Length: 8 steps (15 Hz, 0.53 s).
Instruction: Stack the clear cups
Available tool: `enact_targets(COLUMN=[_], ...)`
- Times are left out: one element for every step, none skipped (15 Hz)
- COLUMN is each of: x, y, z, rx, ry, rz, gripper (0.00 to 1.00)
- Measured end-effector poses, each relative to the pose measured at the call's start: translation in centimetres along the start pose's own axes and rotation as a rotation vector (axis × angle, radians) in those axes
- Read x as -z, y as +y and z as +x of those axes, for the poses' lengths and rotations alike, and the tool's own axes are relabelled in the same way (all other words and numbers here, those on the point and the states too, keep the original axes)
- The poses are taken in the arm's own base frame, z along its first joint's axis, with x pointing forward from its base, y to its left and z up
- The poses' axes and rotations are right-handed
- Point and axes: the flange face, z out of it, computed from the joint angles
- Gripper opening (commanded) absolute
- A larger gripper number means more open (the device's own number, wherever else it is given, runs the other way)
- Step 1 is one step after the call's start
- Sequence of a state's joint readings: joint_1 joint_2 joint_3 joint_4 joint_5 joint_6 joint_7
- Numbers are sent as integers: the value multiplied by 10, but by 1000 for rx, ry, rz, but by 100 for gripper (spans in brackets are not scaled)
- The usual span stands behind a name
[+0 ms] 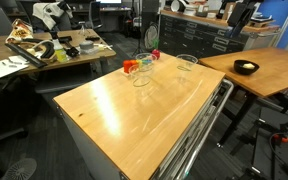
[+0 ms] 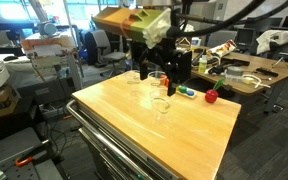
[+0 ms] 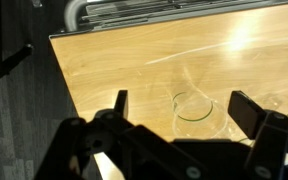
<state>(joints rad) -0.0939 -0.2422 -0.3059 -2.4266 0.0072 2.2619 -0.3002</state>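
I will pick up the clear cup below next by one side of its upper rim. The cup's base then stays free to stack into another cup.
Three clear cups stand upright on the wooden table (image 2: 184, 135). In an exterior view one cup (image 2: 162, 105) is nearest the front, one (image 2: 134, 80) is further back, and one (image 2: 156, 79) sits right beside the gripper. All three also show in an exterior view, two (image 1: 141, 76) near the small coloured objects and one (image 1: 187, 62) apart by the far edge. My gripper (image 2: 170, 86) hangs open just above the cups. In the wrist view the open gripper (image 3: 182, 104) has a clear cup (image 3: 194, 108) below it, between the fingers and untouched.
Small red and orange objects (image 1: 130, 66) lie by the cups; a red one (image 2: 211, 96) and a green one (image 2: 187, 92) lie near the table's far edge. A black bowl (image 1: 246, 68) sits on a neighbouring table. Cluttered desks stand behind.
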Motion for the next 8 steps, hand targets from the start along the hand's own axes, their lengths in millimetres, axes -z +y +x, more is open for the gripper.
enact_targets(x=[-9, -18, -28, -37, -46, -53, -60, -66], y=[0, 0, 0, 0, -1, -2, -3, -5], z=[11, 21, 30, 38, 47, 55, 62, 70], rx=[-5, -6, -8, -9, -13, -19, -25, -30], ry=[-19, -38, -55, -70, -82, -90, -96, -101], rz=[-7, -12, -14, -16, -13, -6, 2, 12], gripper=[100, 100, 100, 100, 100, 100, 100, 100])
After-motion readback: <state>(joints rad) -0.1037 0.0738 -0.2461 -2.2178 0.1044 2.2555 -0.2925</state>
